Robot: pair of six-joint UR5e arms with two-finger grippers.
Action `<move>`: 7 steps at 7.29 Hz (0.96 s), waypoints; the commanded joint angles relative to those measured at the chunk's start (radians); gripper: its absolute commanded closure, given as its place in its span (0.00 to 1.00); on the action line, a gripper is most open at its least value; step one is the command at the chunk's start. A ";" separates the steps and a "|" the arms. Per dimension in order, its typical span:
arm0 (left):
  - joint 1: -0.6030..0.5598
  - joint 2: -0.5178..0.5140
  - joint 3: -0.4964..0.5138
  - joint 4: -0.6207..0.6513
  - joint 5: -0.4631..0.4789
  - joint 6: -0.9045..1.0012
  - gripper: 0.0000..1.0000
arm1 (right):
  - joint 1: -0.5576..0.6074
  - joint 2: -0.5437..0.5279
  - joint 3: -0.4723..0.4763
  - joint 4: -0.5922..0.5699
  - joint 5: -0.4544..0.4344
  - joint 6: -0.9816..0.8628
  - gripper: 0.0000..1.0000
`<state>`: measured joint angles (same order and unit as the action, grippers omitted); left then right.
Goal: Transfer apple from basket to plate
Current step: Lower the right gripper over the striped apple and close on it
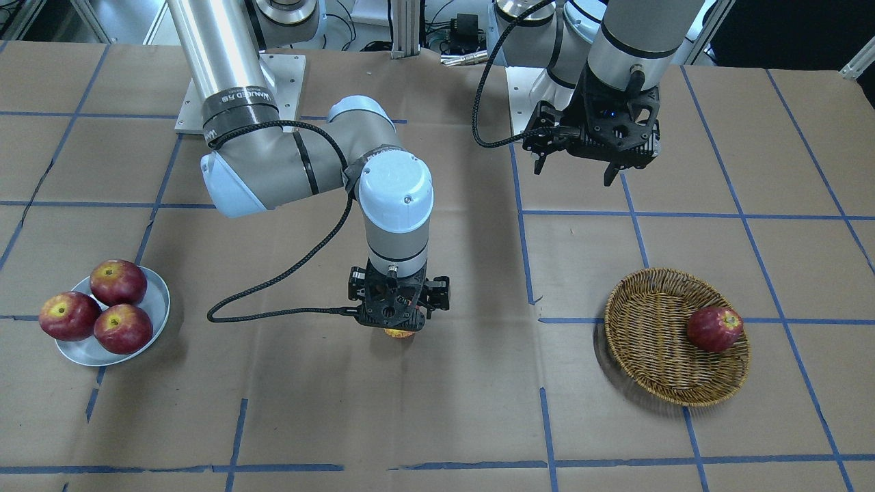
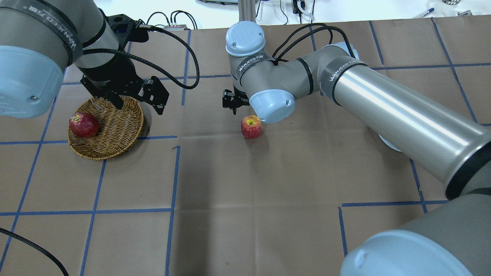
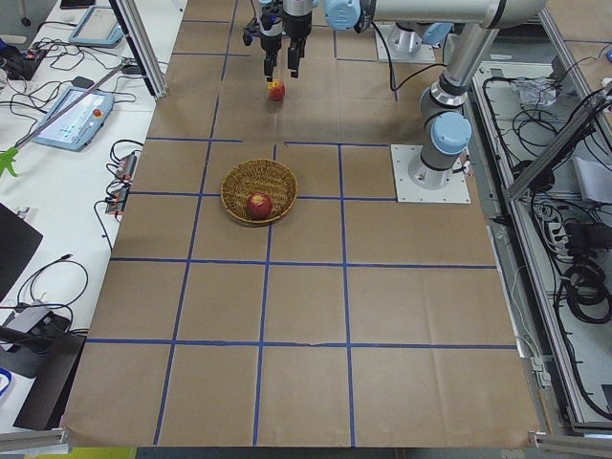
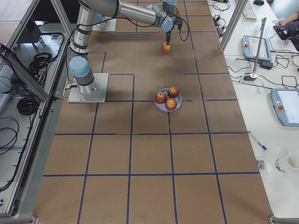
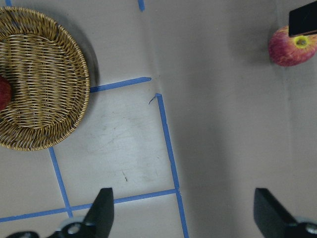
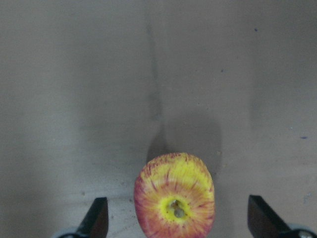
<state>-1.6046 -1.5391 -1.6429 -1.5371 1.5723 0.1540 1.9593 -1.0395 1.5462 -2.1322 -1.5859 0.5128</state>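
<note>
My right gripper next needs to grab the yellow apple by its plump sides, to set it among the red apples on the plate (image 1: 157, 301).
The yellow apple streaked with red (image 2: 251, 126) stands on the brown paper at the table's middle, outside the basket and the plate. It also shows in the right wrist view (image 6: 174, 196). My right gripper (image 6: 181, 218) hangs right over it, open, with its fingers (image 6: 97, 218) wide apart on either side and not touching it. The wicker basket (image 2: 115, 126) holds one dark red apple (image 2: 84, 125). My left gripper (image 2: 138, 107) is open and empty above the bare paper, off to the side of the basket. The pale plate (image 1: 157, 301) holds three dark red apples.
The table is covered in brown paper with blue tape lines. The right arm's long silver link (image 2: 402, 115) stretches over the plate's side in the overhead view. A black cable (image 1: 273, 307) loops beside the right wrist.
</note>
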 commanded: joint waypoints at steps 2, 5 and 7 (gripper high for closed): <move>0.000 -0.001 -0.003 0.000 0.000 0.001 0.01 | 0.001 0.050 0.045 -0.060 0.009 -0.005 0.00; 0.000 -0.001 -0.003 0.000 0.000 0.001 0.01 | 0.004 0.055 0.051 -0.061 0.007 -0.007 0.28; 0.000 0.001 -0.003 0.000 0.000 0.002 0.01 | -0.005 0.050 0.034 -0.060 0.001 -0.039 0.43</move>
<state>-1.6046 -1.5392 -1.6459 -1.5371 1.5723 0.1553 1.9616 -0.9847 1.5918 -2.1931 -1.5817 0.4864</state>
